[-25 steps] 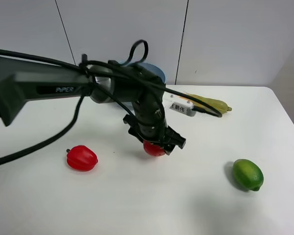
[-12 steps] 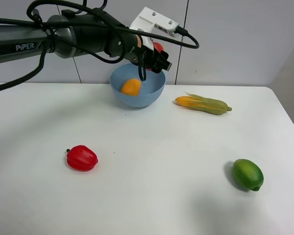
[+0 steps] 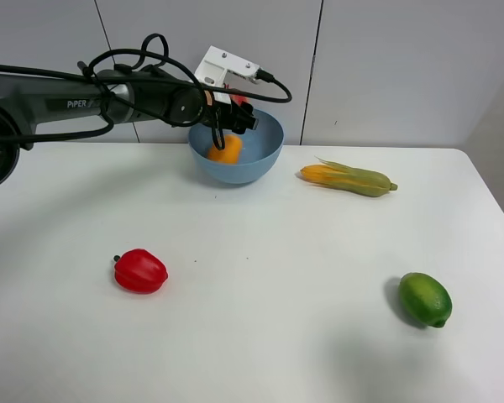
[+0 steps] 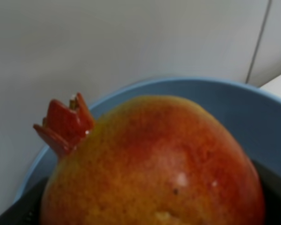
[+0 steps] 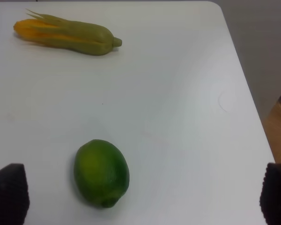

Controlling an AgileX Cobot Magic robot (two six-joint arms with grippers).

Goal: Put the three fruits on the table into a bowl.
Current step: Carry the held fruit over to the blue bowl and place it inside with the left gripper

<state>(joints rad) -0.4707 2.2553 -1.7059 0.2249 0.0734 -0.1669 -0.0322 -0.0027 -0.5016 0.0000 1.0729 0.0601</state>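
My left gripper should open now. The red pomegranate (image 4: 152,168) hangs inside the rim of the light-blue bowl (image 4: 206,82), so the pomegranate would stay in the bowl.
My left gripper (image 3: 238,118) is over the light-blue bowl (image 3: 272,141) at the back of the table and is shut on the red pomegranate (image 4: 150,159). In the left wrist view the pomegranate fills the picture, crown to one side, with the bowl's rim (image 4: 215,89) behind it. The orange-yellow mango (image 3: 226,150) lies inside the bowl. The green lime (image 3: 425,299) lies on the table at the front right and also shows in the right wrist view (image 5: 101,172). My right gripper (image 5: 141,194) is open and empty above the table near the lime, out of the exterior view.
A red bell pepper (image 3: 140,270) lies at the front left. A corn cob with green husk (image 3: 349,178) lies right of the bowl and also shows in the right wrist view (image 5: 68,34). The table's right edge (image 5: 246,93) is close to the lime.
My left gripper has carried the pomegranate from the middle of the table up and back to the bowl, then lowered towards its rim. The lime, pepper and corn have not moved.
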